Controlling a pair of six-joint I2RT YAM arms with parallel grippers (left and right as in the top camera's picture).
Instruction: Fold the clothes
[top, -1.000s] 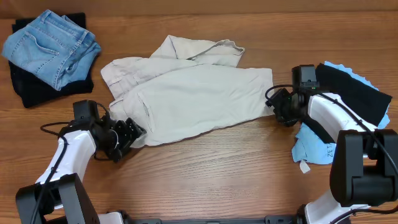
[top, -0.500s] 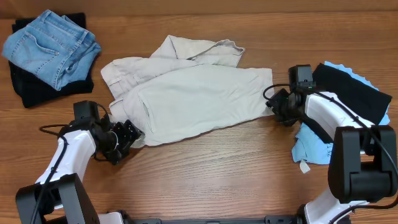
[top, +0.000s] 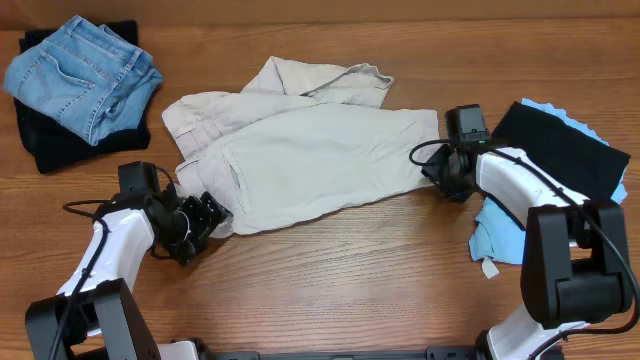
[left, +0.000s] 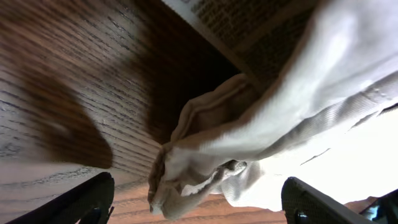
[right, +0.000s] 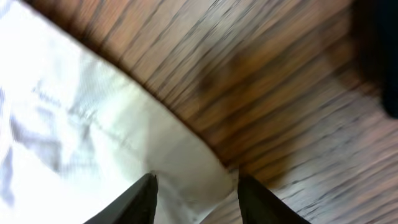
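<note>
The robot will fold the trousers' near edge over, so its left gripper will next grab the trousers by the bunched near corner, opposite the hem corner.
The clothes (top: 310, 150), pale beige trousers, lie spread across the middle of the table, with a folded-over part at the back. My left gripper (top: 207, 215) sits at their near left corner. In the left wrist view it (left: 199, 208) is wide open, and the bunched corner of cloth (left: 205, 180) lies between its fingers (left: 81, 202). My right gripper (top: 437, 172) is at the right edge of the trousers. In the right wrist view it (right: 196, 202) straddles the hem corner (right: 186, 180), fingertips (right: 134, 202) still apart, the cloth between them.
Folded blue jeans (top: 85, 75) rest on a dark garment (top: 60, 145) at the back left. At the right, a black garment (top: 560, 145) lies over a light blue cloth (top: 500, 235), close behind my right arm. Bare wood runs along the front.
My right gripper has slid left onto the trousers' right hem corner and its jaws have narrowed. The left gripper has stayed in place, jaws a touch wider.
</note>
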